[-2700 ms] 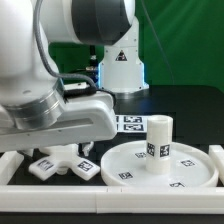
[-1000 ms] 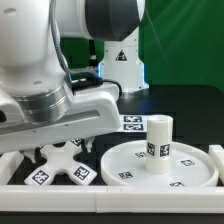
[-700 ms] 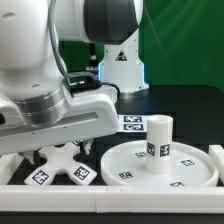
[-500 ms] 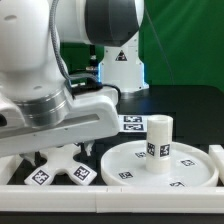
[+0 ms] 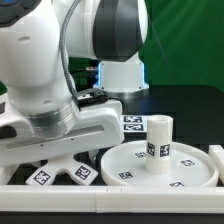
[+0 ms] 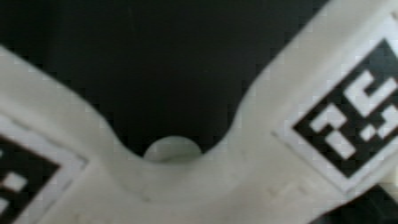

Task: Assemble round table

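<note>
My gripper is low around the foot's middle (image 5: 62,163), and the foot's tagged arms fill the wrist view, so it should close on the foot.
The large round disc (image 5: 192,166) lies flat at the exterior view's right, with the short thick cylinder leg (image 5: 158,138) standing upright on its middle. The small cross-shaped foot (image 5: 44,177) lies on the black table at the exterior view's left, beside the disc. My gripper (image 5: 62,152) hangs low, directly over the foot's middle, and its hand hides the fingers and the foot's centre. In the wrist view the foot (image 6: 196,190) fills the picture very close up, with two tagged arms spreading out. No fingertips show there.
A white border rail (image 5: 110,201) runs along the front edge and continues at the exterior view's right (image 5: 217,152). The marker board (image 5: 131,124) lies behind the disc. The robot's white base (image 5: 122,75) stands at the back before a green wall.
The arm has swung and come down. The hand now sits lower over the cross-shaped foot and covers more of it. Disc and leg have not moved.
</note>
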Robot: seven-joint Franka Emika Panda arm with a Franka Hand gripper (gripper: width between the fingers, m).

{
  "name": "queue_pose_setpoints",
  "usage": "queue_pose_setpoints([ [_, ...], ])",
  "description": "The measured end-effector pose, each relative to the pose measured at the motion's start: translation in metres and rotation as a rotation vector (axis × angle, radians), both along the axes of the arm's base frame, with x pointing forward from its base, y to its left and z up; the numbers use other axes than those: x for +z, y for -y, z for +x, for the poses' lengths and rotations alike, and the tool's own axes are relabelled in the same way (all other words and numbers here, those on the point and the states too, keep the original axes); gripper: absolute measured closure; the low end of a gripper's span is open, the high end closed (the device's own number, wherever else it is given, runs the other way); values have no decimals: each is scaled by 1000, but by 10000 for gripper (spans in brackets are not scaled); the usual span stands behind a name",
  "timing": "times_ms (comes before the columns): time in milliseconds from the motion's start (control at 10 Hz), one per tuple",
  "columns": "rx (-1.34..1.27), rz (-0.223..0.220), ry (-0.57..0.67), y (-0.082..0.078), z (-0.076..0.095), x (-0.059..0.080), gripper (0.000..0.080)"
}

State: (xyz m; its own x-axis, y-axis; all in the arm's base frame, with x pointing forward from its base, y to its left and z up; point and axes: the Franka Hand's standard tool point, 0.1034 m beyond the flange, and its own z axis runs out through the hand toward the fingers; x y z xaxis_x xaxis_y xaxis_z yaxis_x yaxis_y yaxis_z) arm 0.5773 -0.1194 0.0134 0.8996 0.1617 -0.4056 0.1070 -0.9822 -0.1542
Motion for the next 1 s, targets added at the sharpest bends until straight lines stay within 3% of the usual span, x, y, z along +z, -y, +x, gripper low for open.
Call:
queue_pose_setpoints([
  [200, 0, 0, 0, 0, 0, 0, 154],
  [300, 0, 0, 0, 0, 0, 0, 333],
  [400, 0, 0, -1, 0, 0, 0, 333],
  [500, 0, 0, -1, 0, 0, -1, 434],
  [600, 0, 0, 0, 0, 0, 0, 433],
  [800, -5, 13, 21, -5, 8, 36, 433],
  [1000, -36, 12, 80, -16, 2, 71, 433],
])
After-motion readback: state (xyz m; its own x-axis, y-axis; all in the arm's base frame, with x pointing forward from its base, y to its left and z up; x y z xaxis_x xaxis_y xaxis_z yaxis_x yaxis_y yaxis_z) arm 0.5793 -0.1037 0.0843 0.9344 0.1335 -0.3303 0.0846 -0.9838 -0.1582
